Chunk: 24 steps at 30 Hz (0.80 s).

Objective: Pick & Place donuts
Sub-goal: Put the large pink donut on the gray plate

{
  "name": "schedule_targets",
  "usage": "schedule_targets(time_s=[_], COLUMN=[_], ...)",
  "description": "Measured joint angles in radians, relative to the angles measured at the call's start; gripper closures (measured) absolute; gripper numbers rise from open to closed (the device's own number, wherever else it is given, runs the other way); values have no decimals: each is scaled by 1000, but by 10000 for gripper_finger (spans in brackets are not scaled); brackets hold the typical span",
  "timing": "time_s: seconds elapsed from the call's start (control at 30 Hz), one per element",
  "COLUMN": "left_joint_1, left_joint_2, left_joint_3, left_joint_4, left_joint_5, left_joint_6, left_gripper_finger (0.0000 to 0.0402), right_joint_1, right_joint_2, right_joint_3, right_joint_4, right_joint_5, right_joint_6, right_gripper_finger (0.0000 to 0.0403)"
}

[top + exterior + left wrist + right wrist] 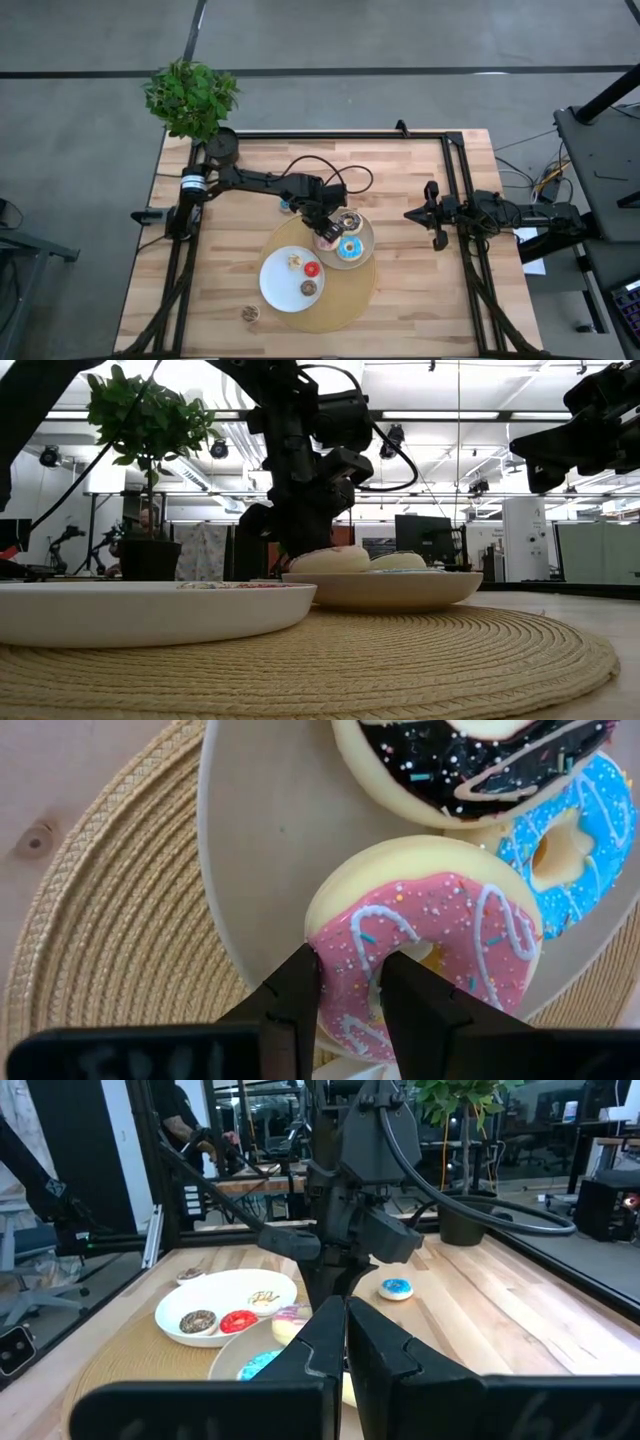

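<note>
The pink donut [440,930] rests on the beige plate [270,850] and would lie flat, so it is time for my left gripper to release the donut.
My left gripper [324,233] reaches over the beige plate [368,234] on the woven mat and is shut on the pink donut [440,930]. A chocolate donut [470,760] and a blue-sprinkled donut [570,840] lie on the same plate, touching it. The white plate [275,285] holds mini cream, red [312,269] and brown donuts. A mini blue donut [396,1288] and another mini [250,313] lie on the bare table. My right gripper [347,1342] is shut, holds nothing, and hovers at the table's right side [412,214]. My left gripper pinches the pink donut's ring [352,955] on the side nearest the white plate. One finger [415,1005] is in the hole and the other finger [297,995] is against the outer rim. The fingers come from above, pointing down. The donut lies flat on the beige plate by its rim [330,558].
The round woven mat [345,300] lies under both plates. A potted plant [192,95] stands at the table's far left corner. Metal frame rails run along the table's left, far and right sides [462,200]. Bare wood shows between the mat and the right arm.
</note>
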Motion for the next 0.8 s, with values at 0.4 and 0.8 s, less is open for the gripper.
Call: schedule_targets(time_s=[0.4,0.8], left_joint_1=[0,0], left_joint_2=[0,-1], left_joint_3=[0,0], left_joint_4=[2,7], left_joint_5=[-5,-13], left_joint_6=[19,25], left_gripper_finger=[322,244], right_joint_1=[0,0], right_joint_2=[0,0], right_joint_3=[0,0], right_joint_4=[0,0], right_joint_5=[0,0], right_joint_6=[-4,-4], right_gripper_finger=[394,394])
